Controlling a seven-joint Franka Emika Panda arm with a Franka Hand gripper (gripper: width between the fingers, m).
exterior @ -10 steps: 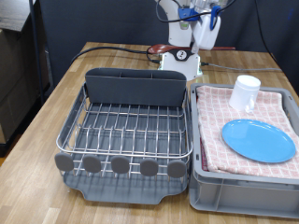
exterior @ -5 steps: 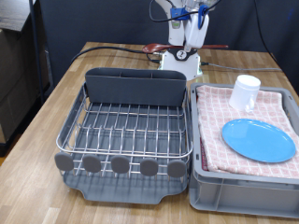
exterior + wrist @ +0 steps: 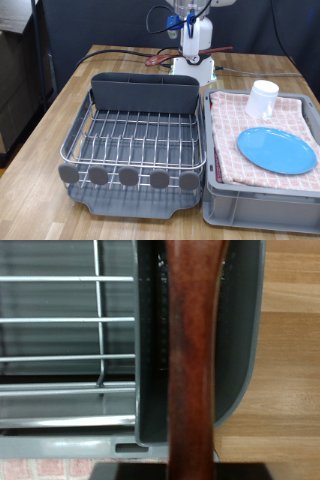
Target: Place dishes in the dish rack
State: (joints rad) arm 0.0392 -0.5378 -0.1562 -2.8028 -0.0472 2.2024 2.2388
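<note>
The wooden spoon is hanging above the grey cutlery holder, so the robot's gripper has to lower the spoon into the holder before letting go.
My gripper (image 3: 192,50) is high at the exterior view's top, shut on the dark reddish-brown wooden spoon (image 3: 160,60), which it holds level above the dish rack (image 3: 135,140). In the wrist view the spoon's handle (image 3: 195,360) runs lengthwise along the grey cutlery holder (image 3: 150,360) lying below. The cutlery holder (image 3: 145,95) stands at the rack's far side, and a row of grey knobs (image 3: 128,177) lines its near side. The white mug (image 3: 263,98) and the light-blue plate (image 3: 276,150) rest on a checkered cloth at the exterior view's right.
A grey bin (image 3: 215,205) holds the checkered cloth, right beside the rack. The robot's white base (image 3: 195,70) and dark cables (image 3: 110,52) sit on the wooden table (image 3: 50,120) behind the rack. A dark cabinet stands at the exterior view's left.
My gripper has moved a little towards the exterior view's left with the spoon. The mug and the plate have not moved.
</note>
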